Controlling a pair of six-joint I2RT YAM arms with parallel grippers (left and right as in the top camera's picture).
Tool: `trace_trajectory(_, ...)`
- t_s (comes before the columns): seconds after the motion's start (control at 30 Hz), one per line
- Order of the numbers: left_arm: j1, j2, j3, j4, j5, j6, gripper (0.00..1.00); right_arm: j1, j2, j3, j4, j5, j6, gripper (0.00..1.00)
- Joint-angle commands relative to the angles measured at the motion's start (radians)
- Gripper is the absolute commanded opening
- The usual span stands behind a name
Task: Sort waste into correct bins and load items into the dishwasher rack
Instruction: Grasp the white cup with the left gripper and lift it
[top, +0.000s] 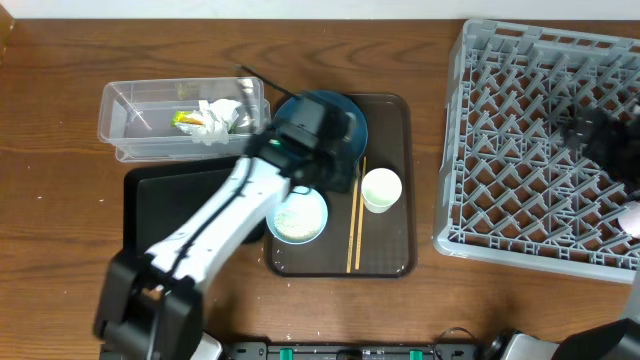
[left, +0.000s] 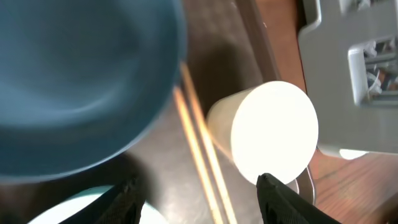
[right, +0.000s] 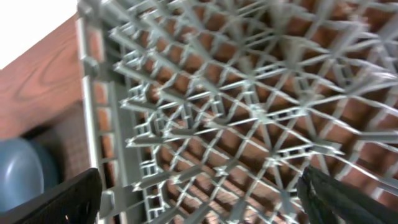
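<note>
My left gripper needs to pick up the white cup (top: 381, 189) by its rim end next. The cup's base then stays free, so my right gripper can take the cup there.
The blue bowl (top: 345, 125), the white bowl (top: 297, 217) holding rice, the white cup (top: 381, 189) and the chopsticks (top: 356, 225) sit on the brown serving tray (top: 395, 255). My left gripper (top: 330, 165) is open and empty above the tray, between the two bowls. In the left wrist view its fingers (left: 202, 199) straddle the chopsticks (left: 205, 158), with the cup (left: 273, 127) just ahead. The clear tub (top: 120, 110) holds the tissue (top: 218, 118) and the wrapper (top: 186, 120). My right gripper (top: 592, 135) is open and empty over the grey rack (top: 500, 150); its fingers also show in the right wrist view (right: 211, 199).
The black tray (top: 165, 200) lies left of the serving tray, partly under my left arm. A pinkish object (top: 631, 218) shows at the rack's right edge, cut off by the frame. The blue bowl's edge shows in the right wrist view (right: 18, 177), beside the rack wall (right: 93, 124).
</note>
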Motion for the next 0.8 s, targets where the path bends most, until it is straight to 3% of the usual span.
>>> trace_trajectory(0.0, -0.045, 0.066, 0.004, 0.030, -0.006, 0.002, 0.61, 0.058, 0.001, 0.013, -0.003, -0.010, -0.039, 0.99)
trace_trajectory(0.13, -0.078, 0.136, 0.004, 0.071, -0.006, 0.002, 0.59, 0.103, 0.001, 0.013, -0.017, 0.017, -0.048, 0.99)
trace_trajectory(0.2, -0.080, 0.161, 0.004, 0.084, -0.006, 0.002, 0.50, 0.114, 0.001, 0.013, -0.029, 0.035, -0.048, 0.99)
trace_trajectory(0.23, -0.080, 0.170, 0.004, 0.085, -0.006, 0.002, 0.41, 0.116, 0.001, 0.013, -0.031, 0.038, -0.048, 0.99)
trace_trajectory(0.27, -0.080, 0.176, 0.004, 0.086, -0.006, -0.002, 0.21, 0.116, 0.001, 0.013, -0.032, 0.038, -0.048, 0.99)
trace_trajectory(0.33, -0.075, 0.170, 0.004, 0.085, -0.006, -0.006, 0.06, 0.116, 0.001, 0.013, -0.032, 0.037, -0.048, 0.99)
trace_trajectory(0.57, 0.010, 0.017, 0.008, 0.083, 0.006, -0.074, 0.06, 0.123, 0.001, 0.013, -0.034, -0.062, -0.110, 0.93)
trace_trajectory(0.63, 0.064, -0.053, 0.008, 0.100, 0.079, -0.085, 0.06, 0.136, 0.001, 0.013, -0.034, -0.151, -0.175, 0.91)
trace_trajectory(0.77, 0.206, -0.148, 0.008, 0.193, 0.370, -0.134, 0.06, 0.182, 0.002, 0.012, -0.035, -0.357, -0.339, 0.91)
